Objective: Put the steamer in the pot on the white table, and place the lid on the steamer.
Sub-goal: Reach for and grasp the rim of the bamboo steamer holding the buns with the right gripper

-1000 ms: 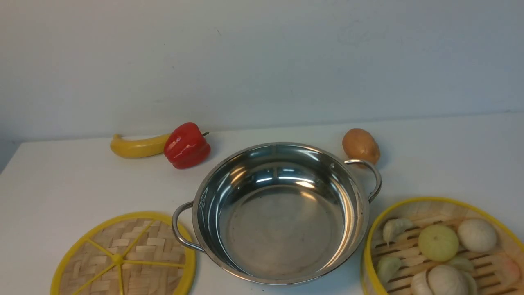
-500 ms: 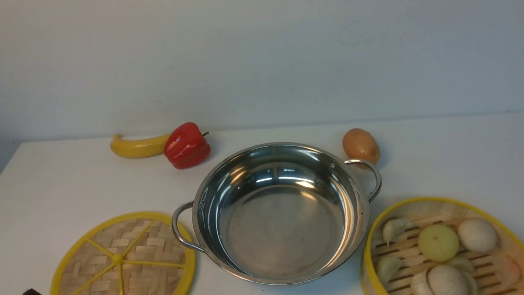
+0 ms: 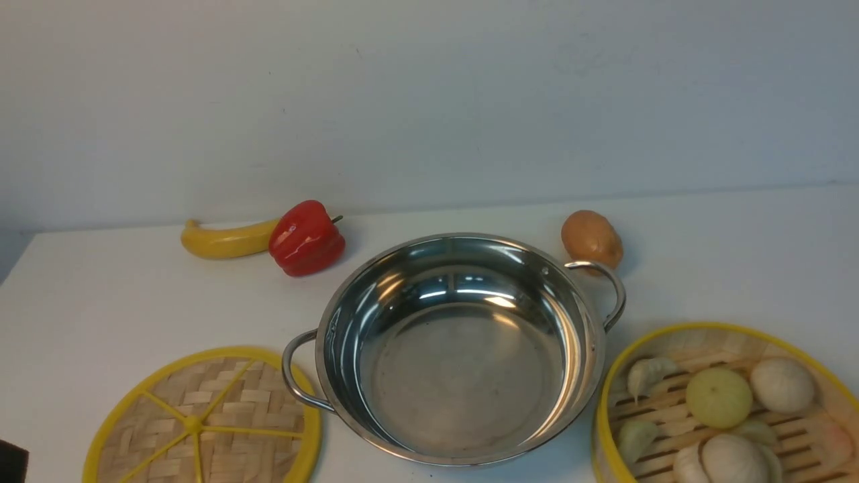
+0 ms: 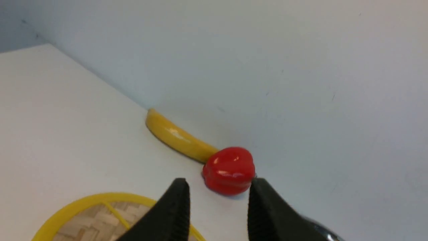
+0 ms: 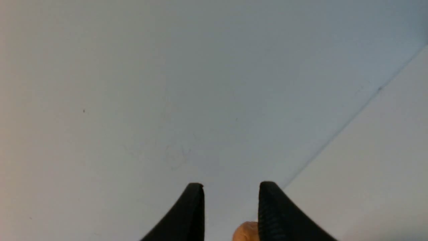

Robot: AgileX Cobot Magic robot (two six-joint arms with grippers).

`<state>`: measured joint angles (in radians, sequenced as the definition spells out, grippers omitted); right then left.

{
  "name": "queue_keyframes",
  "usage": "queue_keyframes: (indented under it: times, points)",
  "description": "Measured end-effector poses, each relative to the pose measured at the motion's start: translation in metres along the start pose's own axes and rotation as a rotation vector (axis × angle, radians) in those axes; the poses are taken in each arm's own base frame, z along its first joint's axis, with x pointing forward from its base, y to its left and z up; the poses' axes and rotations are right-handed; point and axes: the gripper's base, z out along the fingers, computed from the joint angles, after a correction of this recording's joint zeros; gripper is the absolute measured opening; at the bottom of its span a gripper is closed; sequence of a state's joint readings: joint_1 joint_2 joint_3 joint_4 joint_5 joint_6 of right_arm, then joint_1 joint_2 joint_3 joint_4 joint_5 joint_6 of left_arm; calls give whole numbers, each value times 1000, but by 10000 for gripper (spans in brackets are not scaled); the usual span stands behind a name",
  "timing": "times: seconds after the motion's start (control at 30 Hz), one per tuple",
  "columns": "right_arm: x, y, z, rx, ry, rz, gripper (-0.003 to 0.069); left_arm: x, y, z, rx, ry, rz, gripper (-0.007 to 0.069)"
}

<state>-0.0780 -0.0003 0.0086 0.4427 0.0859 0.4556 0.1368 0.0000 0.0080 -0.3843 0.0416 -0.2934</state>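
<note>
The robot needs to grab the steamer by its yellow-rimmed side (image 3: pixel 607 426) next with the right gripper, and then it will place the steamer in the pot (image 3: pixel 463 376).
The pot (image 3: pixel 463 376) stands empty at the middle of the white table (image 3: pixel 100 288). The steamer (image 3: pixel 711 339), holding pale dumplings and buns, sits on the table to the pot's right, cut off by the frame edge. The lid (image 3: pixel 201 422) lies flat on the table left of the pot and touches its left handle. It also shows in the left wrist view (image 4: pixel 97 214). My left gripper (image 4: pixel 219 182) is open and empty, short of the lid. My right gripper (image 5: pixel 231 184) is open and empty and faces the back wall.
A yellow banana (image 3: pixel 225 240) and a red pepper (image 3: pixel 306 237) lie at the back left. A brown potato (image 3: pixel 590 238) lies behind the pot's right handle. A black part of my left arm (image 3: pixel 12 461) shows at the front view's bottom left corner.
A black part of my left arm has come into the bottom left corner of the front view. The pot, steamer and lid have not moved.
</note>
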Motion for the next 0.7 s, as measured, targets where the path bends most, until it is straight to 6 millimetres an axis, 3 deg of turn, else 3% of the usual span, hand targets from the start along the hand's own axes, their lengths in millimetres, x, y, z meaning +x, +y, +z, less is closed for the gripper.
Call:
queue_keyframes:
  times: [0.23, 0.33, 0.4, 0.47, 0.57, 0.7]
  points:
    - [-22, 9, -3, -109, -244, 111, 243, -17, -5, -2, 62, -184, -63, 241]
    - [-44, 27, -10, -209, -391, 90, 243, -32, -14, -6, 124, -315, -5, 241]
    - [-59, 52, -16, -275, -408, 5, 243, -42, -26, -9, 153, -346, 140, 241]
    - [-66, 68, -17, -284, -372, -83, 243, -50, -35, -11, 159, -337, 232, 241]
    - [-78, 95, -7, -166, -177, -299, 243, -63, -48, -3, 80, -178, 348, 241]
    - [-82, 100, 19, 85, 119, -405, 243, -65, -50, 18, -110, 176, 364, 241]
